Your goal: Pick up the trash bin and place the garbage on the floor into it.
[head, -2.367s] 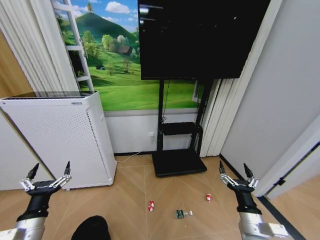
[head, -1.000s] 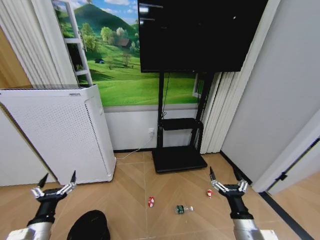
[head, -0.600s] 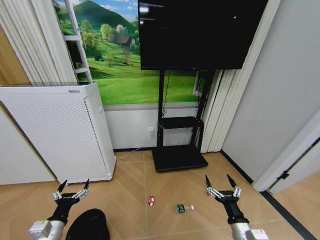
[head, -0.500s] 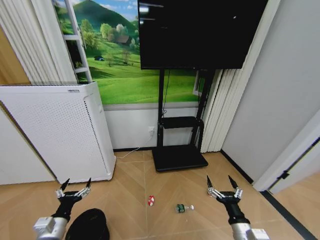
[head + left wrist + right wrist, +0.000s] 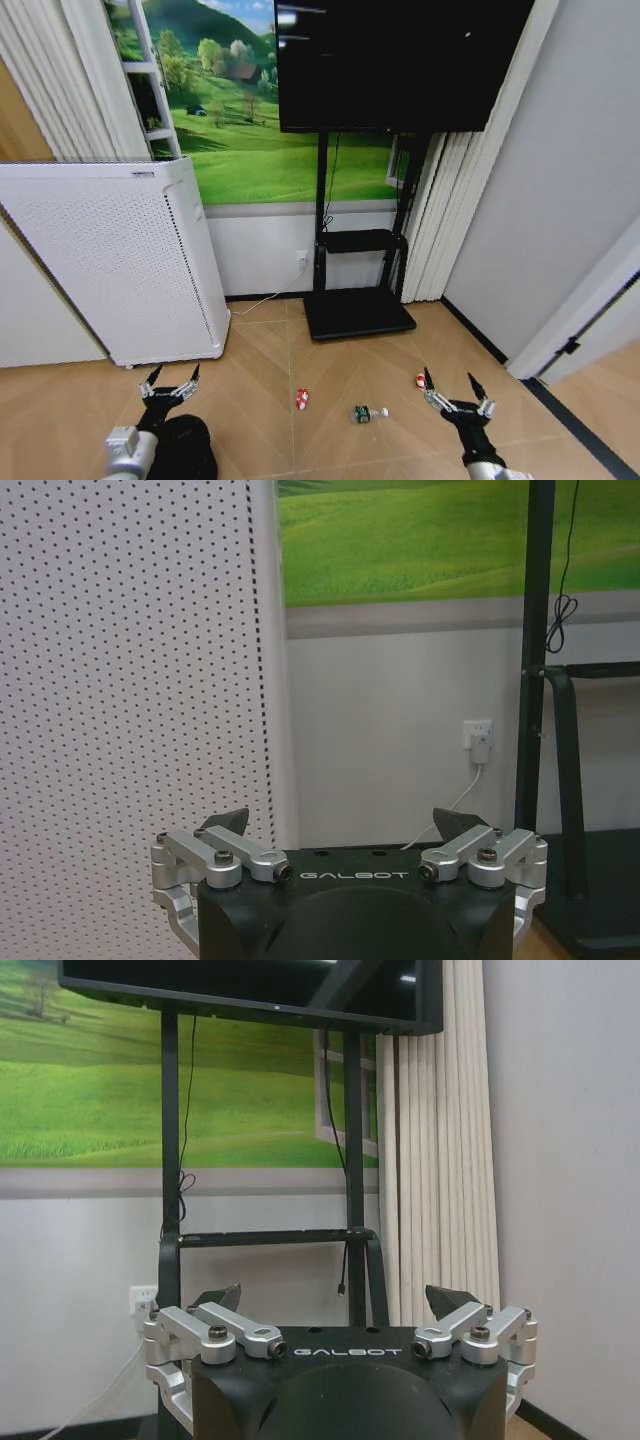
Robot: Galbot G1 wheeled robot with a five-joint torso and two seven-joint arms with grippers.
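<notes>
The left gripper grabs the trash bin by its thin rim (image 5: 186, 418) next, since the round bin body (image 5: 187, 453) is wider than my open fingers.
The trash bin (image 5: 188, 450), black and round, stands on the herringbone floor (image 5: 260, 360) at the lower left of the head view, partly cut off by the edge. My left gripper (image 5: 170, 383) hangs open just above the bin's far rim; in its wrist view the left gripper (image 5: 340, 825) holds nothing. The garbage lies ahead: a red-and-white lump (image 5: 301, 399), a green-and-white bottle (image 5: 364, 413), and another red-and-white lump (image 5: 421, 380). My right gripper (image 5: 452, 392) is open and empty just right of that last lump, and the right gripper (image 5: 335, 1300) faces the TV stand.
A tall white perforated appliance (image 5: 120, 260) stands at the left wall, close behind the bin. A black TV stand (image 5: 358, 315) with a flat base sits against the far wall under a big screen (image 5: 400, 70). A grey wall and a door frame (image 5: 580, 330) close the right side.
Both arms have come down toward the floor. The left gripper has moved right to above the bin's rim. The right gripper has sunk beside the right lump. The camera has shifted slightly.
</notes>
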